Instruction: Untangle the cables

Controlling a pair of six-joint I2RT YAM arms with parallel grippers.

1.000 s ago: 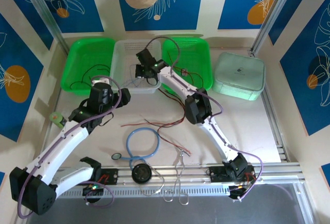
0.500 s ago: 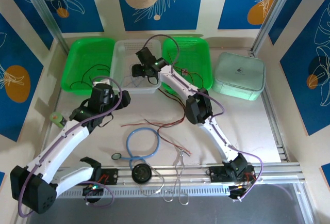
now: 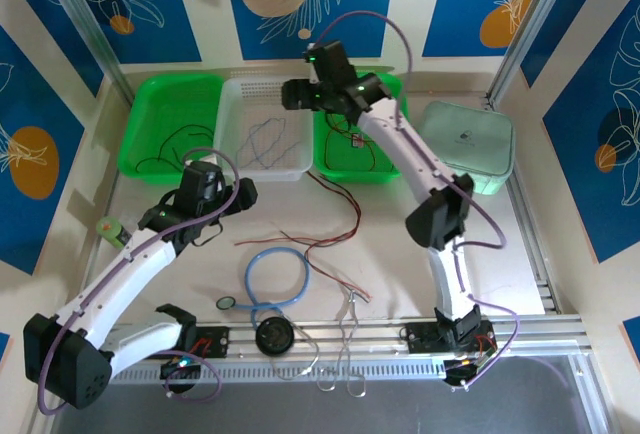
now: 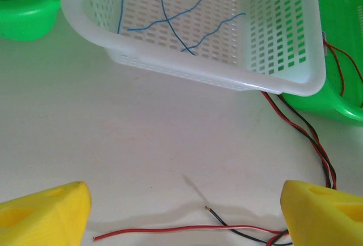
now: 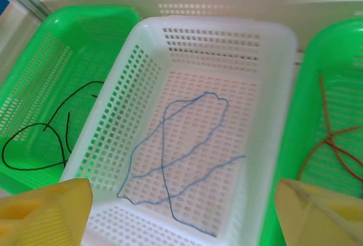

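My right gripper will next pick up the red and black cables together near their loose front end [image 3: 360, 293], to lift them off the table for untangling.
A bluish-grey cable [image 3: 262, 139] lies loose in the white basket [image 3: 229, 124], also seen from both wrists [image 4: 170, 13] [image 5: 170, 155]. A black cable [image 3: 175, 149] [image 5: 39, 138] rests in the left green basket [image 3: 140, 104]. Red cable [image 3: 360, 149] [image 5: 334, 144] lies in the right green basket [image 3: 398, 114]. Red and black cables [image 3: 330, 224] [image 4: 227, 230] stay tangled on the table. My right gripper [image 3: 293, 94] [image 5: 181, 217] hangs open and empty high above the white basket. My left gripper [image 3: 232, 194] [image 4: 184, 212] is open over the table, just before the white basket, above a red cable end.
A light-blue tube loop [image 3: 275, 276] lies at the table's middle front, with a black round object [image 3: 272, 336] and a small ring [image 3: 227, 303] near it. A pale green lidded box [image 3: 465, 146] stands back right. A green roll [image 3: 108, 227] sits far left.
My right gripper has opened, let go of the bluish-grey cable in the white basket, and risen up and back to the right. The left arm has hardly moved.
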